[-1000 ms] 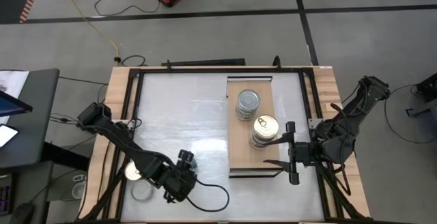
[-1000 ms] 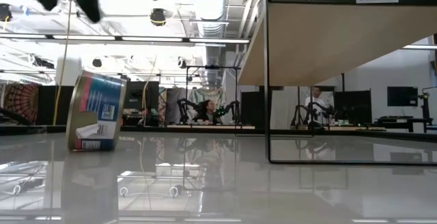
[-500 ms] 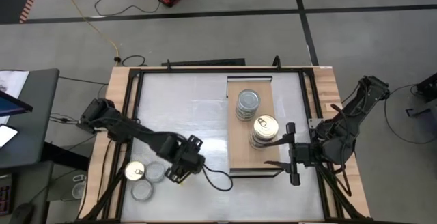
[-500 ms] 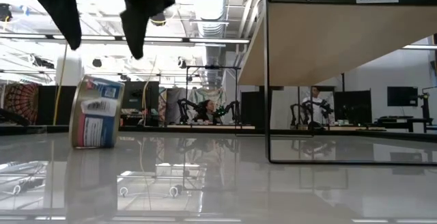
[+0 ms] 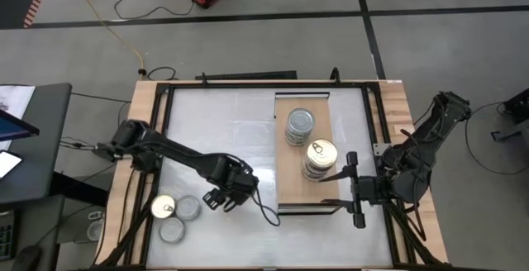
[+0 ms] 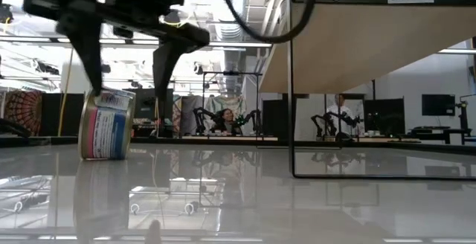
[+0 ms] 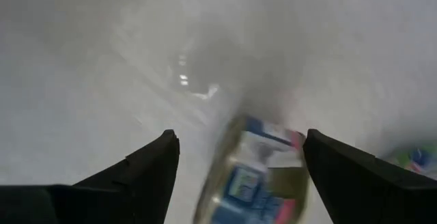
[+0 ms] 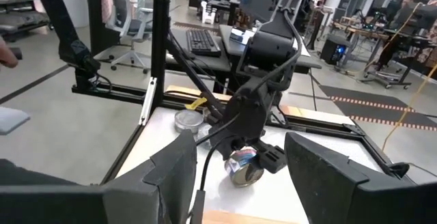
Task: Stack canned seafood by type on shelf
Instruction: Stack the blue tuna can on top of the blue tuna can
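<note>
My left gripper is to grab the two flat ends of the blue-labelled tin [image 7: 252,176] next, to stack it with its type on the shelf.
One tin [image 6: 106,125] of the canned seafood stands on its curved side on the white tabletop, its label showing. My left gripper [image 6: 130,80] hangs open just above this tin [image 7: 256,176], pointing down, with one finger on each side of it. In the high view the gripper [image 5: 221,197] hides the tin. The shelf [image 5: 291,190] is a light-wood board that carries a silver-lidded stack [image 5: 300,126] and a gold-lidded stack [image 5: 321,157]. My right gripper [image 5: 333,186] waits open and level by the shelf's near right corner.
Three more tins lie flat at the table's near left: a gold-lidded one [image 5: 163,207] and two silver-lidded ones [image 5: 188,208] [image 5: 172,231]. A dark frame [image 5: 161,97] runs around the table. Bare tabletop lies between the left arm and the shelf.
My left gripper has moved from the near-left corner toward the far and right, over the tin on its side. It has sunk, rolled about its own axis and opened wider. The tin has rolled a little on its curved side, away from the low camera.
</note>
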{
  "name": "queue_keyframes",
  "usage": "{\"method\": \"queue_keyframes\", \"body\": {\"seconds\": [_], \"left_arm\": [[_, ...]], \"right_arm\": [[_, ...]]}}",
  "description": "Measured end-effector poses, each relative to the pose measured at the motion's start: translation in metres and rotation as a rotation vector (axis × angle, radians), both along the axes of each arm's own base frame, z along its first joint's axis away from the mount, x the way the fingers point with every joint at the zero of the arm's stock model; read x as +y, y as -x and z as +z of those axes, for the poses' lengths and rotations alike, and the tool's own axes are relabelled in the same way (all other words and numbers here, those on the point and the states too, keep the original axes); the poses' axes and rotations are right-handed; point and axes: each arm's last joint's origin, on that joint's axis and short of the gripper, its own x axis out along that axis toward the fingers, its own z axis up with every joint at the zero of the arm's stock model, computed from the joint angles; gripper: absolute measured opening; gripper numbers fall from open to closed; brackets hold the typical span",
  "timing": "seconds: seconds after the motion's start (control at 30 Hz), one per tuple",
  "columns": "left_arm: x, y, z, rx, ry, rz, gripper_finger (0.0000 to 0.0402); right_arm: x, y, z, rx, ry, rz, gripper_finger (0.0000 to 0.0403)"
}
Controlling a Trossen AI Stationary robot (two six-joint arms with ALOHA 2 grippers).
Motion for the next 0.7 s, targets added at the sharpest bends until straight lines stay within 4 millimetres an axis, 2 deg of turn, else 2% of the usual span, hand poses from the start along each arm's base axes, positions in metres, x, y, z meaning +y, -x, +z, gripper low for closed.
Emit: {"method": "queue_keyframes", "body": {"seconds": [0.13, 0.33, 0.7], "left_arm": [[0.0, 0.002, -0.006, 0.056, -0.025, -0.031, 0.0297], [-0.004, 0.009, 0.002, 0.111, -0.055, -0.069, 0.0297], [-0.001, 0.021, -0.024, 0.177, -0.231, -0.436, 0.0296]], "right_arm": [[0.0, 0.0, 0.0, -0.002, -0.003, 0.001, 0.0246], [0.0, 0.0, 0.0, -0.003, 0.0, 0.001, 0.0246], [0.001, -0.001, -0.001, 0.004, 0.008, 0.001, 0.0246]]}}
